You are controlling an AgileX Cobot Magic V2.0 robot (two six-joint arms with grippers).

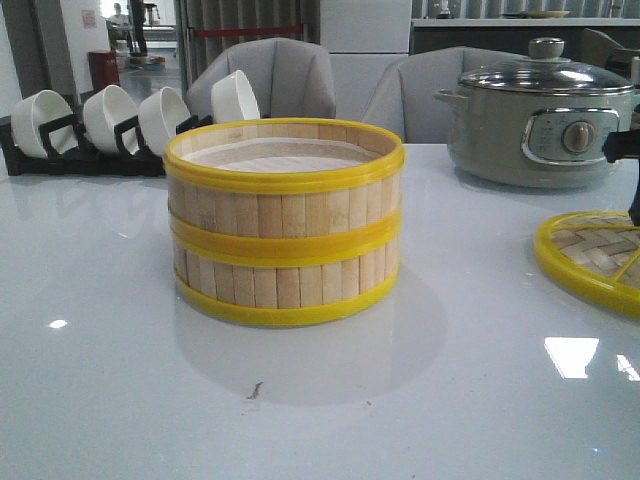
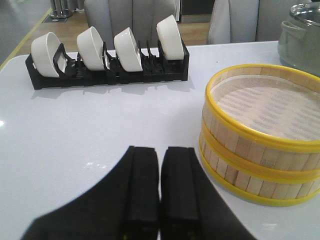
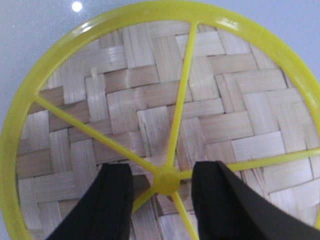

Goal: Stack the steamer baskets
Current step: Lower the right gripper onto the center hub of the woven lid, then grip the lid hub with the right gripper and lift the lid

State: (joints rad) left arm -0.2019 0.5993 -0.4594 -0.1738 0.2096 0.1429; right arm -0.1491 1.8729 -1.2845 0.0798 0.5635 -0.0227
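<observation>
My right fingers are on either side of the yellow knob (image 3: 166,180) of the woven lid, so my right gripper should close on the knob now.
Two steamer baskets (image 1: 284,222) of pale bamboo slats with yellow rims stand one on top of the other at the table's middle, white liner showing in the upper one (image 2: 260,107). My left gripper (image 2: 161,152) is shut and empty, hovering over bare table beside the stack. My right gripper (image 3: 162,172) is open, its fingers either side of the yellow knob (image 3: 166,182) of the woven lid (image 3: 160,115), not touching it. In the front view only a dark part of the right arm (image 1: 628,150) shows at the right edge.
The woven lid (image 1: 590,258) lies flat at the table's right edge. A grey-green electric pot (image 1: 540,118) with glass lid stands behind it. A black rack (image 2: 107,70) with several white bowls (image 1: 110,115) sits at the back left. Chairs stand beyond the table.
</observation>
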